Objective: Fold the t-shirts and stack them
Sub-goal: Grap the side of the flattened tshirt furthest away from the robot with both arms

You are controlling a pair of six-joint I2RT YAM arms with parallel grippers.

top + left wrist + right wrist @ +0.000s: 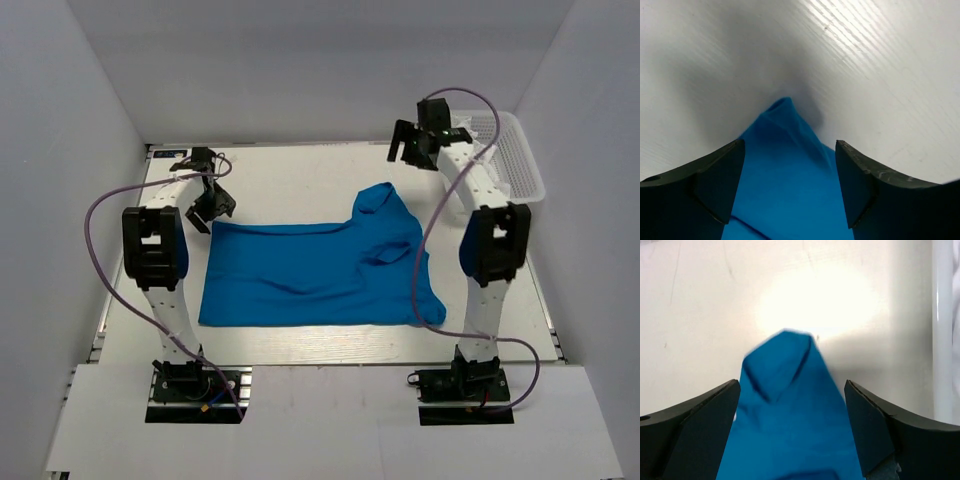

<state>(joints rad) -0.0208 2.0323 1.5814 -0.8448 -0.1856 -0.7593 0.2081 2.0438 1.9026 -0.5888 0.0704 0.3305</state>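
The blue t-shirt point(310, 270) needs its sleeve folded toward its near edge, so my right gripper will next grab it by the tip of its far, outstretched sleeve point(379, 194).
A blue t-shirt point(310, 270) lies partly spread on the white table, one sleeve sticking out toward the far right. My left gripper point(213, 207) is open and hovers just above the shirt's far left corner point(785, 150), which shows between its fingers. My right gripper point(409, 147) is open and raised beyond the far right sleeve point(790, 405), which lies below and between its fingers point(875, 435). Neither gripper holds cloth.
A white perforated basket point(515, 160) stands at the far right corner of the table. White walls enclose the table on three sides. Purple cables loop off both arms.
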